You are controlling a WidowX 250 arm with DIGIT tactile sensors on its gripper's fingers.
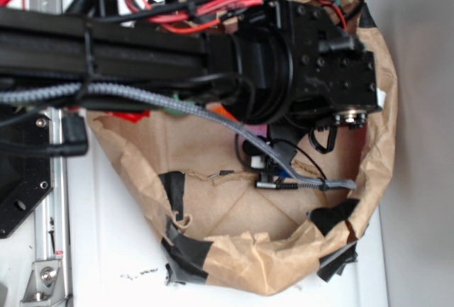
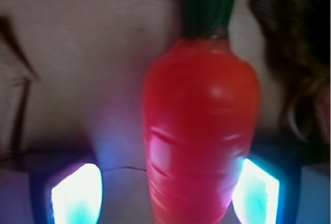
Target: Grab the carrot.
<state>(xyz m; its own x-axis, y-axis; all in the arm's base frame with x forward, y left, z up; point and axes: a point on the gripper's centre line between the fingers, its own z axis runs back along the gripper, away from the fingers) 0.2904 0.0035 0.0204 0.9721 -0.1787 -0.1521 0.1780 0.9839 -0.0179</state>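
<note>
My fingers are on either side of the carrot's narrower body [image 2: 191,193], short of the wide part. My gripper first shifts toward the carrot's green top, then closes.
The carrot [image 2: 201,125] fills the wrist view: glossy orange, faintly ridged, with its dark green stem cap [image 2: 207,4] pointing away at the top. It lies on the brown paper floor of a bag. My gripper [image 2: 166,193] is open and straddles the carrot's narrow end. The glowing right fingertip [image 2: 257,192] is close against the carrot's side. The left fingertip [image 2: 77,195] stands apart from it with bare paper between. In the exterior view the black arm [image 1: 298,59] reaches down into the bag and hides the fingers and most of the carrot, with a bit of orange still showing.
The crumpled brown paper bag [image 1: 269,264], patched with black tape [image 1: 188,250], walls in the arm on all sides. A grey braided cable [image 1: 213,119] and red wires [image 1: 234,6] run along the arm. Something dark brown and fuzzy [image 2: 300,53] lies right of the carrot.
</note>
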